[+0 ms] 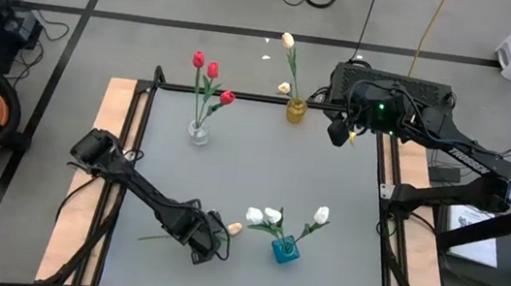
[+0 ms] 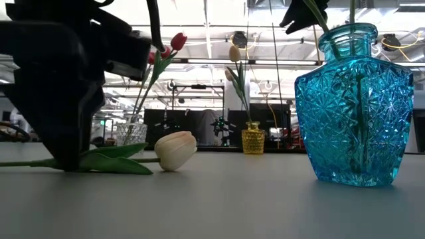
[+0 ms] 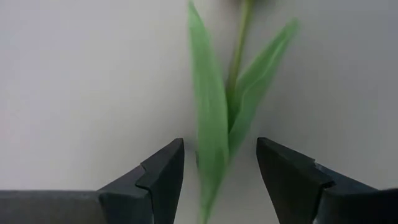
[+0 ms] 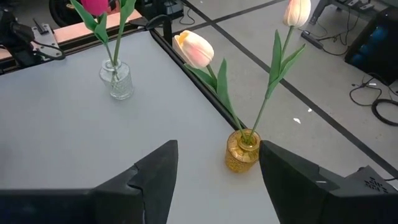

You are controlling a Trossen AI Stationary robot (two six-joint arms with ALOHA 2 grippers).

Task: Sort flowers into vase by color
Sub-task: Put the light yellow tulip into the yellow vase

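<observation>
My left gripper will close now, and it would hold the cream-yellow tulip (image 1: pixel 234 227). Its fingers reach down to the table on both sides of the base of the green leaves.
A cream-yellow tulip (image 1: pixel 234 227) lies flat on the table near its near edge, with the head (image 2: pixel 175 150) toward the blue vase and the stem running left. My left gripper (image 1: pixel 211 238) is low over its leaves (image 3: pixel 211 118), open, with one finger on each side and a gap to both. My right gripper (image 1: pixel 339 134) hangs open in the air beside the yellow vase (image 4: pixel 242 151), which holds two cream tulips. The blue vase (image 1: pixel 284 251) holds three white tulips. The clear vase (image 1: pixel 198 134) holds red tulips.
The blue vase (image 2: pixel 355 106) stands close to the right of the lying tulip. The table's wooden side rails (image 1: pixel 116 136) and black frame bar (image 1: pixel 242 95) border the grey mat. Bare mat (image 1: pixel 272 169) stretches between the three vases.
</observation>
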